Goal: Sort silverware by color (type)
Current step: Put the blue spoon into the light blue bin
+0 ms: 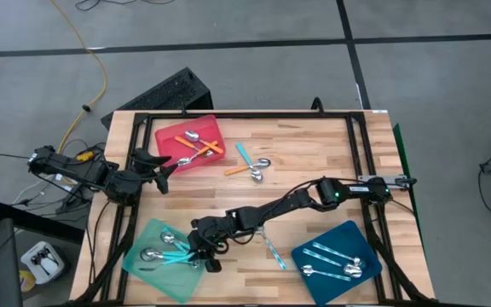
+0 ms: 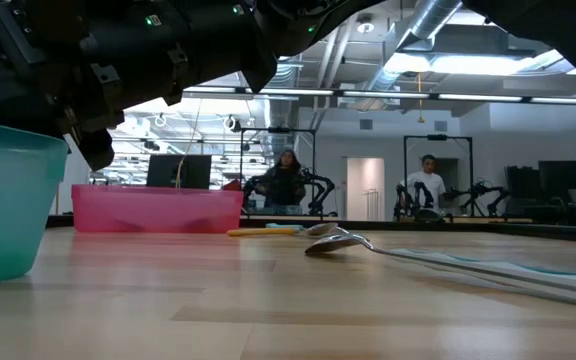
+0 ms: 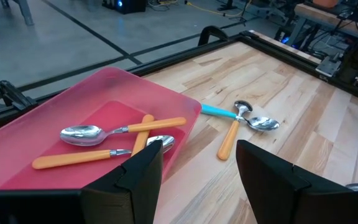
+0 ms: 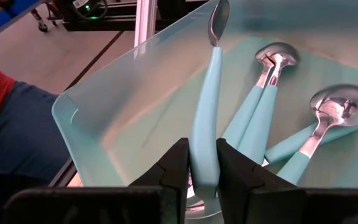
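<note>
The turquoise-handled spoon is over the bottom of the mint-green tray (image 1: 143, 275) and would lie there, so my right gripper opens next.
My right gripper (image 1: 205, 249) reaches across the table to the mint-green tray (image 1: 143, 275) and is shut on a turquoise-handled spoon (image 4: 205, 106). Other turquoise spoons (image 4: 272, 93) lie on that tray's floor. My left gripper (image 1: 164, 166) stands open beside the red tray (image 1: 170, 135), which holds orange-handled spoons (image 3: 104, 132). An orange spoon (image 3: 230, 138) and a turquoise spoon (image 3: 217, 111) lie crossed on the bare wood. A pale patterned spoon (image 1: 273, 252) lies flat near the table's middle. My right gripper pinches the spoon's turquoise handle (image 4: 204, 152) between its two fingers, toward the handle's free end. The spoon runs along the fingers and away from them, its metal bowl (image 4: 218, 22) by the tray's wall. Whether the bowl rests on that wall, I cannot tell.
A dark-blue tray (image 1: 373, 254) at the near right holds pale patterned spoons. Black rails (image 1: 356, 145) frame the tabletop. Open wood lies between the trays. People show in the room beyond the table's far edge.
</note>
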Robot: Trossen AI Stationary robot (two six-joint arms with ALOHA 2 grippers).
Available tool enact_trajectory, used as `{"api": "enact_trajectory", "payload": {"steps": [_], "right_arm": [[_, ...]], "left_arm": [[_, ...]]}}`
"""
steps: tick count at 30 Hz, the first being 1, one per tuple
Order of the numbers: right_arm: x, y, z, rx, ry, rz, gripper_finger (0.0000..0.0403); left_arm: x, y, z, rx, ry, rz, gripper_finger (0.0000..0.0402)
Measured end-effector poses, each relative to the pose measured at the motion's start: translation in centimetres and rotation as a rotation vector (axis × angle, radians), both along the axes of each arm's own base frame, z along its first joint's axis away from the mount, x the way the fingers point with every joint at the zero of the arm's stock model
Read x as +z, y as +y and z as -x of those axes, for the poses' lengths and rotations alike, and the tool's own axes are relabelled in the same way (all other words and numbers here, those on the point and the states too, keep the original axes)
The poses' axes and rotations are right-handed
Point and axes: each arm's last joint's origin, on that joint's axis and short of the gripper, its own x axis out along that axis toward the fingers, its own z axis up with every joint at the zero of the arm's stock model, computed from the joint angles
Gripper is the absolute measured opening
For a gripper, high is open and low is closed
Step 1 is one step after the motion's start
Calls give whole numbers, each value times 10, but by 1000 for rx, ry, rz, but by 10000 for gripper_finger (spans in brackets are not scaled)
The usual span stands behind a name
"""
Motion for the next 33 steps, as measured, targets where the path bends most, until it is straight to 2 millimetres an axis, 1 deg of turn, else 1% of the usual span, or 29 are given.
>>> {"api": "enact_trajectory", "payload": {"steps": [33], "right_arm": [[0, 0, 0, 1, 4, 0, 94]], "left_arm": [[0, 0, 0, 0, 2, -2, 190]]}}
